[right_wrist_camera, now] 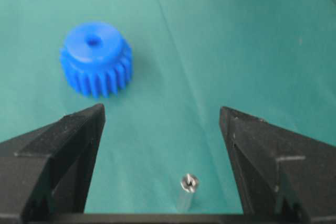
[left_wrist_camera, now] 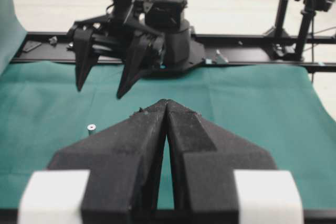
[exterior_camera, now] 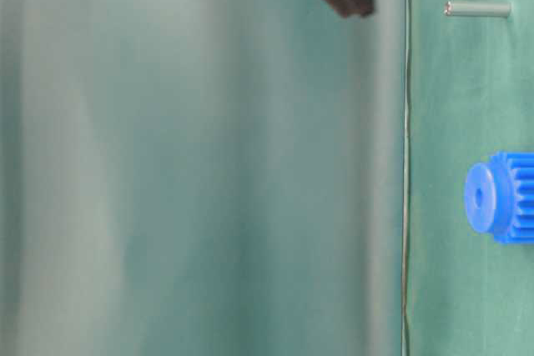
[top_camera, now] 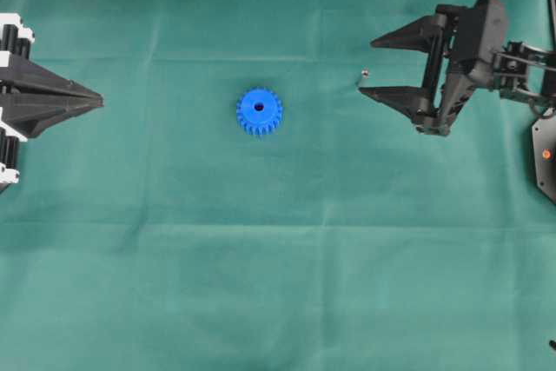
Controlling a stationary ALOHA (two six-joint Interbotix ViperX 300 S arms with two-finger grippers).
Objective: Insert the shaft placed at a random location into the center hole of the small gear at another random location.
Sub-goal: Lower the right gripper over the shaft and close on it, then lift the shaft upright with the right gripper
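Note:
I should next grab the silvery shaft by its upper end (top_camera: 365,73) with my right gripper, to fit it into the small gear's center hole (top_camera: 258,107).
The small gear (top_camera: 259,111), bright blue and toothed, lies flat on the green cloth near the middle, its dark center hole (top_camera: 259,107) facing up. The shaft (top_camera: 363,76), a tiny silvery pin, stands upright to the gear's right. My right gripper (top_camera: 367,67) is open, its fingers on either side of the shaft and touching nothing. In the right wrist view the shaft (right_wrist_camera: 187,190) stands between the spread fingers of the right gripper (right_wrist_camera: 161,109), with the gear (right_wrist_camera: 97,59) farther ahead on the left. My left gripper (top_camera: 100,102) is shut and empty at the left edge.
Green cloth (top_camera: 278,258) covers the whole table. A black arm base with an orange dot (top_camera: 546,154) sits at the right edge. In the left wrist view a black rail (left_wrist_camera: 252,40) and camera stands (left_wrist_camera: 294,19) lie beyond the cloth's far edge.

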